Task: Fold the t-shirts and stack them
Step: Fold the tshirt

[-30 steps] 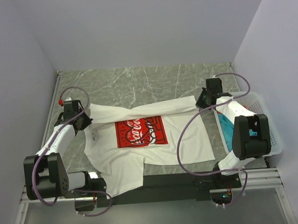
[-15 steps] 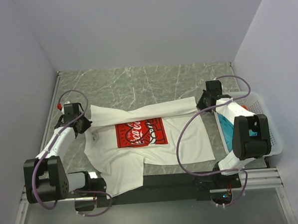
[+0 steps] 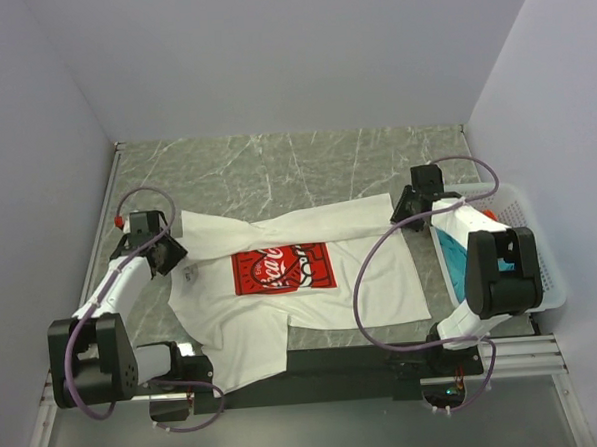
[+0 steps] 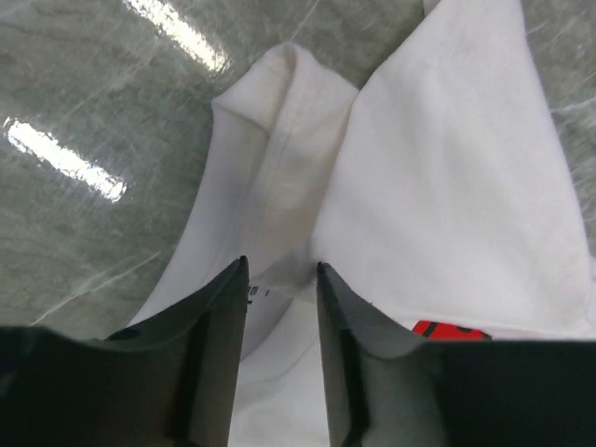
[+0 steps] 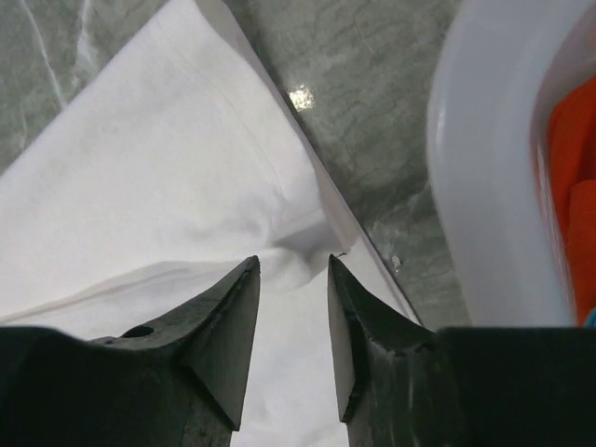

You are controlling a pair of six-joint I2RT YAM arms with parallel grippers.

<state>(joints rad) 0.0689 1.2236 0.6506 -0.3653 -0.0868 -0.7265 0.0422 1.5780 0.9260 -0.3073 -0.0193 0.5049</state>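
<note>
I need to fold the t-shirt's [image 3: 382, 279] far sleeve in, so my left gripper should next reach outward and grab the white sleeve that points away from me, near its far end.
The white t-shirt [image 3: 382, 279] with the red Coca-Cola print [image 3: 283, 268] lies spread on the table, and its far edge is folded over the top of the print. My left gripper [image 3: 170, 253] stands open at the shirt's left end, over the collar cloth [image 4: 279, 186], with its fingers apart [image 4: 279, 265]. At the shirt's far right corner my right gripper [image 3: 403, 210] is open too, and white cloth [image 5: 168, 168] lies under its fingers [image 5: 293, 261]. A teal t-shirt [image 3: 451, 261] and a red-orange t-shirt [image 3: 490, 213] lie in the basket.
The white mesh basket [image 3: 529, 221] stands at the right edge, right beside my right gripper; its rim [image 5: 484, 140] and orange cloth [image 5: 573, 168] show in the right wrist view. Grey marble table [image 3: 275, 165] stretches behind the shirt. Walls close in on three sides.
Both grippers have gone from shut to open and let go of the shirt's folded far edge. The left gripper has shifted a little nearer, and the fold now rests over the print's top.
</note>
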